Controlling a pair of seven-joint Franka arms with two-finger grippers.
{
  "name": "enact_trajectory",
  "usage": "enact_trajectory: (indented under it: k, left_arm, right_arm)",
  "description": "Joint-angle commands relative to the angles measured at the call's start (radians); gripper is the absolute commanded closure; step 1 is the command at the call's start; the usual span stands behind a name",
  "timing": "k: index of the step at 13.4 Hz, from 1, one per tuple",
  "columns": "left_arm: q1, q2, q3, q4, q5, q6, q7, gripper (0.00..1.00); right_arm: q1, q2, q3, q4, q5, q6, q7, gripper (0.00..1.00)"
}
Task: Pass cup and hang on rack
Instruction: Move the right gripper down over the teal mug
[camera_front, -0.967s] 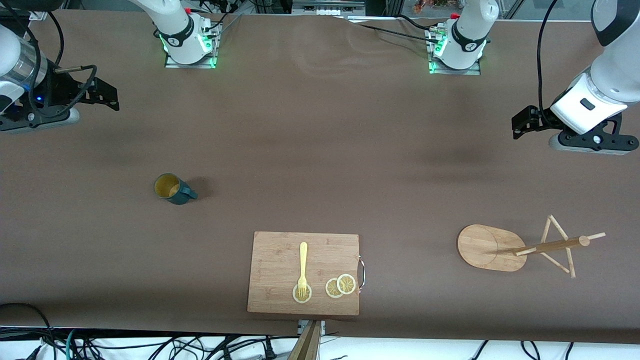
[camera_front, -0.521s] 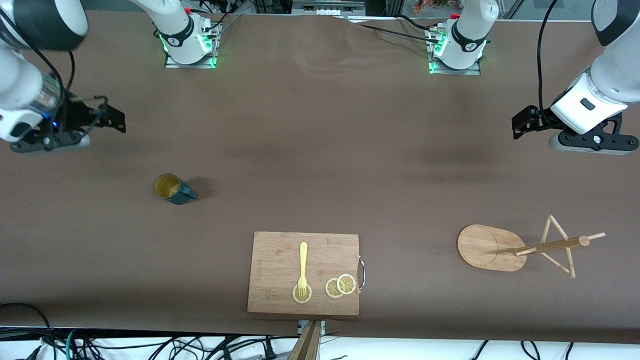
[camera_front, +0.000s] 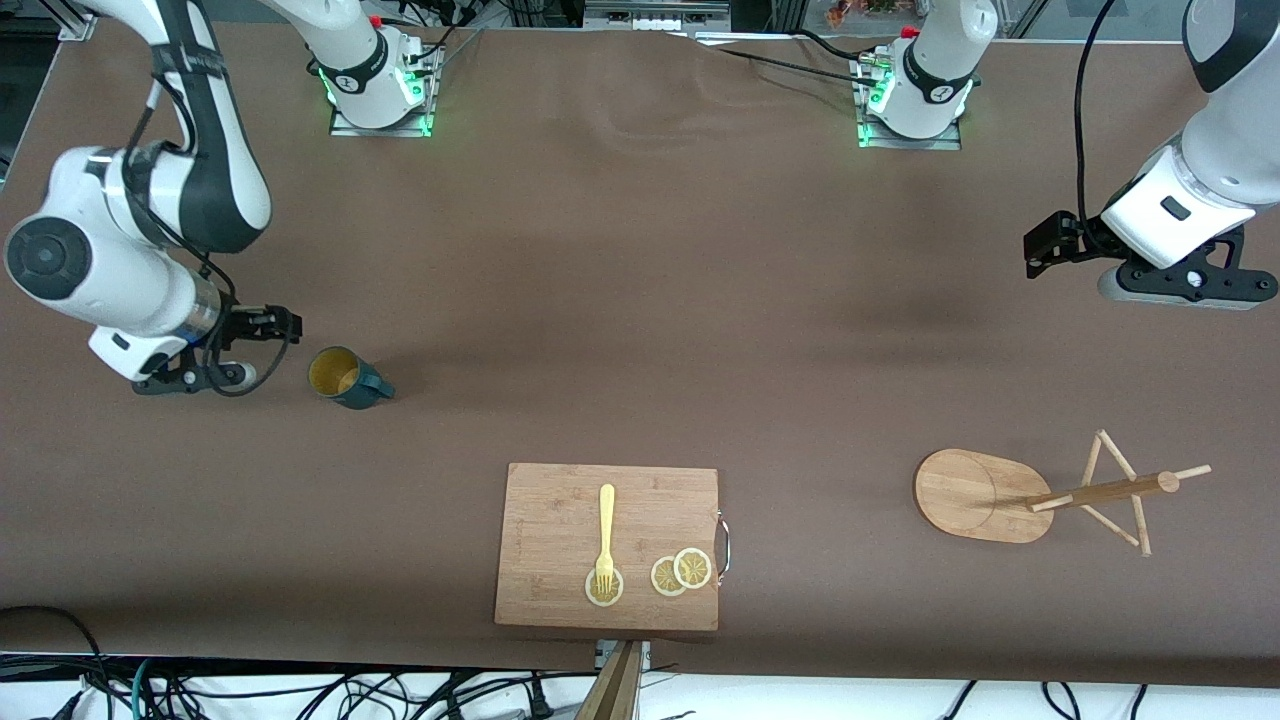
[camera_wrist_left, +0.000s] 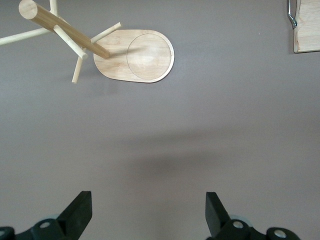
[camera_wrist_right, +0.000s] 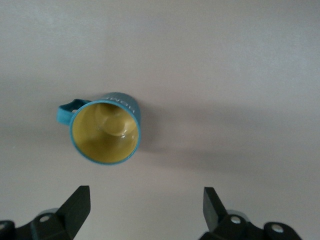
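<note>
The cup needs its handle free for passing and hanging, so my right gripper should next grab its rim on the side opposite the handle.
The cup, dark teal with a yellow inside, stands upright on the brown table toward the right arm's end. In the right wrist view the cup shows its mouth and handle. My right gripper is open and empty, over the table just beside the cup; its own view shows bare table between the fingers. The rack, a wooden mug tree, stands toward the left arm's end and also shows in the left wrist view. My left gripper waits open and empty over the table, apart from the rack.
A bamboo cutting board lies near the front edge at the table's middle, with a yellow fork and lemon slices on it. Its corner shows in the left wrist view. Cables hang past the front edge.
My right arm has swung in from the table's end and brought its gripper close beside the cup. The cup, the rack and the left arm have not moved.
</note>
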Motion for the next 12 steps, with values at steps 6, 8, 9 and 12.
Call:
enact_trajectory:
  k: [6, 8, 9, 12]
  left_arm:
    - [-0.005, 0.015, -0.001, 0.031, 0.023, -0.021, -0.01, 0.0]
    - [-0.005, 0.015, 0.0, 0.033, 0.023, -0.021, -0.012, 0.0]
    - [-0.005, 0.015, -0.001, 0.031, 0.023, -0.022, -0.012, 0.0]
    - [-0.005, 0.015, -0.001, 0.033, 0.023, -0.021, -0.012, 0.0]
  right_arm:
    - [-0.021, 0.131, 0.007, 0.032, 0.066, 0.117, -0.002, 0.05]
    - [-0.016, 0.151, 0.008, 0.034, 0.069, 0.146, -0.001, 0.09]
    - [-0.016, 0.165, 0.008, 0.034, 0.087, 0.154, 0.0, 0.1]
    - [-0.014, 0.189, 0.01, 0.034, 0.123, 0.162, -0.002, 0.2]
